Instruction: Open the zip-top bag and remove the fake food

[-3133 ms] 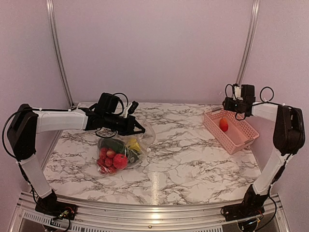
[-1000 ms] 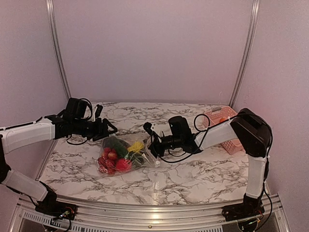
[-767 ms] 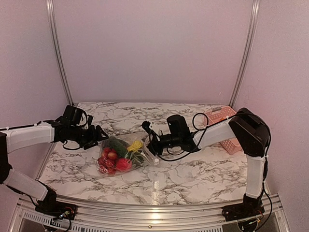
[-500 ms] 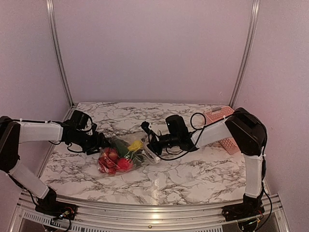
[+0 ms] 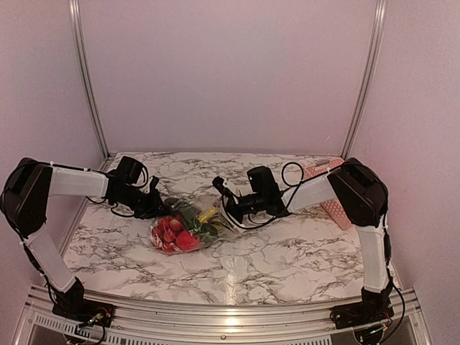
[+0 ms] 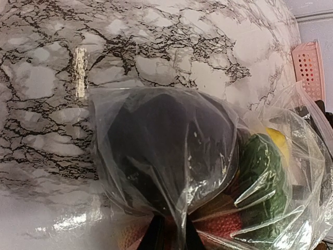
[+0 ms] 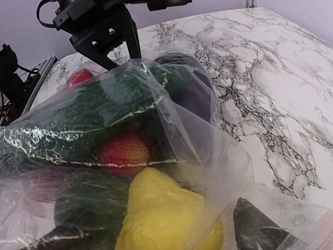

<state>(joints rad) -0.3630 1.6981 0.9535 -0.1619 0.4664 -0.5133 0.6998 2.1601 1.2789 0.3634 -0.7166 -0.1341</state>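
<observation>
I should grab the yellow pepper across the wide end nearest me [image 5: 210, 214] [image 7: 171, 229] with my right gripper next. Then I can remove it.
The clear zip-top bag [image 5: 188, 228] lies on the marble table, bunched up, with the fake food inside: red strawberries and tomatoes [image 5: 172, 233], a green cucumber [image 6: 260, 166], a yellow pepper [image 7: 166, 213] and a dark purple piece [image 6: 166, 140]. My left gripper [image 5: 157, 210] is at the bag's left end, shut on a fold of the film [image 6: 179, 229]. My right gripper [image 5: 228, 210] is at the bag's right end, open. One dark finger [image 7: 260, 224] shows behind the film, with the pepper lying between the jaws.
The pink basket [image 5: 327, 192] stands at the right, mostly hidden behind my right arm; its corner shows in the left wrist view [image 6: 312, 62]. My left gripper also shows in the right wrist view [image 7: 104, 31], at the bag's far end. Walls close the back and sides.
My right gripper came from the basket to the bag's right end. My left gripper dropped to the bag's left end and closed on the film. The bag bunched up.
</observation>
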